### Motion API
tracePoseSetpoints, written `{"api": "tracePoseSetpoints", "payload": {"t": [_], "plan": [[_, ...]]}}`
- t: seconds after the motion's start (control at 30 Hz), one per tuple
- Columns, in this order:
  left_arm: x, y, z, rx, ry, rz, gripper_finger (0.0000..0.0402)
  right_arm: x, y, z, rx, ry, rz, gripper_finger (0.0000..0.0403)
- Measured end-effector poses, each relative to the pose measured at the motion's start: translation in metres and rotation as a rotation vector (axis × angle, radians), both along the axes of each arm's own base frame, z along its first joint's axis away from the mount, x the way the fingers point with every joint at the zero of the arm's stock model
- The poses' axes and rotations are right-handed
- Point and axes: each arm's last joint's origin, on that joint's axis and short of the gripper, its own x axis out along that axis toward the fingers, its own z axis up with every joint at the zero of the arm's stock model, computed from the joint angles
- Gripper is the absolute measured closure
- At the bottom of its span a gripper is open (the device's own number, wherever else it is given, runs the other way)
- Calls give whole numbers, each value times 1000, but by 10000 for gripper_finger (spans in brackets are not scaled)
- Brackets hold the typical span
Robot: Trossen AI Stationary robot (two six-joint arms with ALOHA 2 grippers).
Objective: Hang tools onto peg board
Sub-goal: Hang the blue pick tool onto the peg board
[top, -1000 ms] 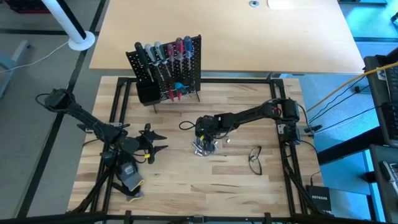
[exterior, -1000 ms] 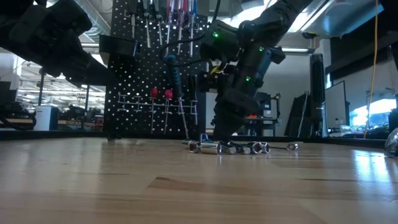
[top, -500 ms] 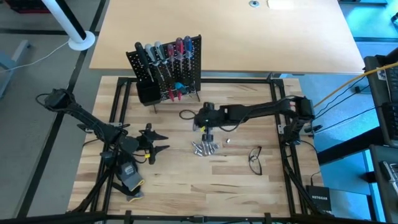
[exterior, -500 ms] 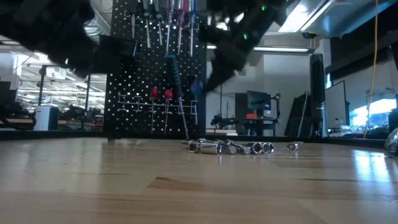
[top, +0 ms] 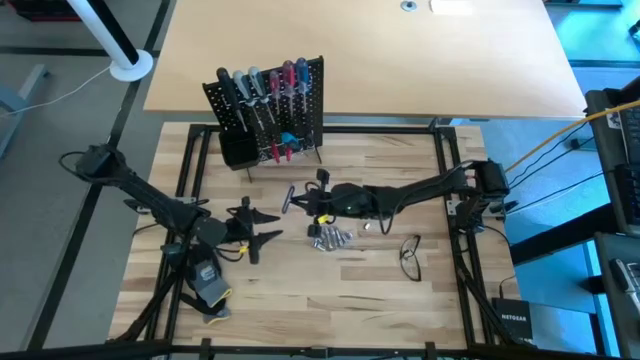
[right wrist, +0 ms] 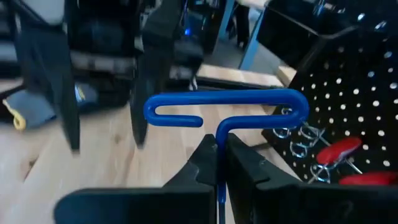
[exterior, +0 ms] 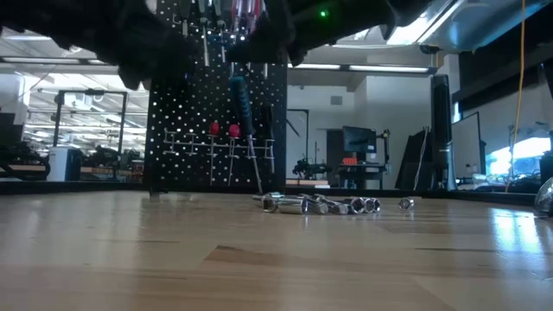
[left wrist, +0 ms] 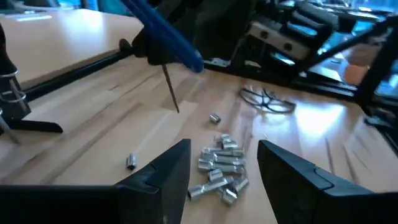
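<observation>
The blue T-handle tool has its stem crowded by my right gripper's fingers. My left gripper next needs to grab the tool by its bare crossbar (top: 288, 199) (left wrist: 166, 35) to hang it.
My right gripper (top: 306, 200) is over the middle of the table, shut on a blue T-handle tool (right wrist: 224, 102). The tool also shows in the left wrist view as a blue bar (left wrist: 166, 34) with a thin metal shaft (left wrist: 171, 93). The black peg board (top: 268, 112) stands upright at the far left, with several screwdrivers hanging on it and a black bin at its lower corner. A pile of small silver bits (top: 330, 237) lies on the table below my right gripper. My left gripper (top: 260, 233) is open at the near left, facing the pile. My right gripper pinches the blue stem (right wrist: 219, 138) just below the tool's crossbar between its two fingers. The fingers come nearly level from the table's right, and the crossbar lies across beyond their tips. The tool is lifted clear, its metal shaft slanting down toward the table.
A pair of glasses (top: 410, 256) lies to the right of the bits. A grey glove with yellow trim (top: 210, 288) lies at the near left under my left arm. Two bits lie apart from the pile. Black frame rails border the tabletop.
My right gripper has risen from just above the pile of bits and tipped from pointing down to nearly level. It has carried the blue tool up and toward the table's left and the peg board. My left gripper has lifted a little and stays open.
</observation>
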Motion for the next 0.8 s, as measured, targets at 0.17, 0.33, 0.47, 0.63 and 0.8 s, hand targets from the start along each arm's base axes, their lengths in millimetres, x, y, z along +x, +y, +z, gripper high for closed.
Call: {"api": "tracePoseSetpoints", "payload": {"t": [0.17,0.33,0.47,0.63,0.8], "plan": [[16,-7,-6,63,-20,68,227,0,0,3,-3,-42,11,384],[31,-17,17,222,-10,87,227,-1,1,1,-45,-14,-15,388],[31,-28,39,362,104,38,227,-2,-1,-3,-102,42,-84,385],[20,-24,66,281,177,121,227,-4,-2,-7,-130,90,-88,386],[22,2,84,36,96,214,227,-3,-1,-5,-133,73,-84,387]]}}
